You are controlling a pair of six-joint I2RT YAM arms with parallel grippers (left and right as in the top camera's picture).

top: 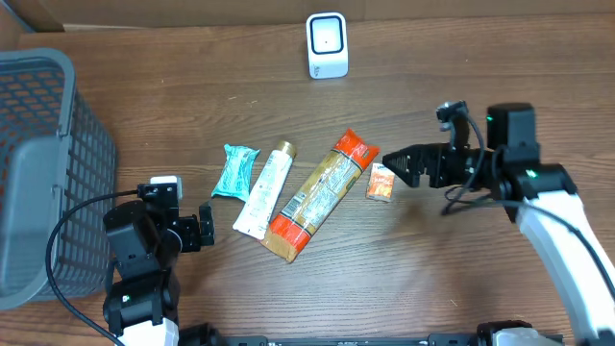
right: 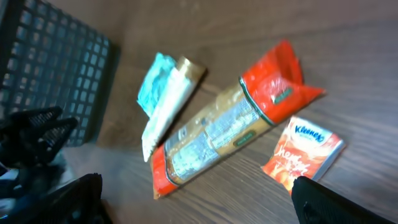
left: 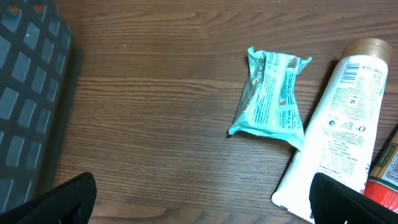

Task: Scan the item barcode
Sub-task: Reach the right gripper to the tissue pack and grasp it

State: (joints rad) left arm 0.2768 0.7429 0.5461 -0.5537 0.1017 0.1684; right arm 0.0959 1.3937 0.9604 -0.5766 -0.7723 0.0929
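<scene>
The tissue pack's bottom has to stay free to scan at the scanner (top: pixel 327 44). My right gripper should pinch the pack across its orange end (top: pixel 380 191) next, away from the Kleenex lettering.
Four items lie mid-table: a teal packet (top: pixel 235 171) (left: pixel 271 95), a white tube (top: pixel 264 190) (left: pixel 339 127), a long red-and-gold package (top: pixel 319 195) (right: pixel 224 127), and a small orange tissue pack (top: pixel 381 182) (right: pixel 303 152). A white barcode scanner (top: pixel 327 44) stands at the far edge. My left gripper (top: pixel 204 229) (left: pixel 202 205) is open just left of the tube's lower end and holds nothing. My right gripper (top: pixel 394 165) (right: pixel 199 202) is open and empty, hovering just right of the tissue pack.
A grey mesh basket (top: pixel 38 173) (left: pixel 28 93) fills the table's left side, close beside the left arm. Bare wood lies between the items and the scanner and along the near right.
</scene>
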